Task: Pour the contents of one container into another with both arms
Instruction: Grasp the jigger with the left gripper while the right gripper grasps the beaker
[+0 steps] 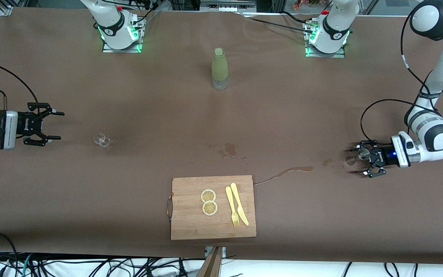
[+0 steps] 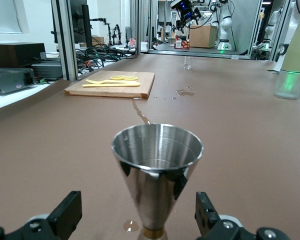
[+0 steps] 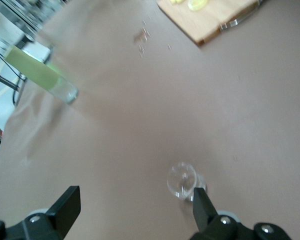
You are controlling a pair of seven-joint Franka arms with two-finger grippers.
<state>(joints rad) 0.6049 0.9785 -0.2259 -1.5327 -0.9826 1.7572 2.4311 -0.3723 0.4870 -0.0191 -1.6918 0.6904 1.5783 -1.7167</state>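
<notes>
I need to grab the cup with my left gripper by its narrow middle (image 2: 154, 230), so that the steel measuring cup's wide rim (image 2: 157, 147) stays free to be poured into from the glass beaker.
A steel cone-shaped measuring cup (image 2: 157, 170) stands upright on the brown table, at the left arm's end. My left gripper (image 2: 137, 220) is open around it, with both fingers clear of its sides; it also shows in the front view (image 1: 354, 163), cup (image 1: 363, 154). A small clear glass (image 1: 102, 139) sits toward the right arm's end. My right gripper (image 1: 54, 125) is open, well above the table, apart from the glass (image 3: 182, 181), which lies on the table.
A tall green bottle (image 1: 219, 69) stands mid-table near the bases. A wooden cutting board (image 1: 185, 215) nearer the front camera carries two lemon slices (image 1: 209, 202), a yellow fork (image 1: 232, 206) and knife (image 1: 239, 198). Spilled liquid (image 1: 285, 173) streaks from the board toward the steel cup.
</notes>
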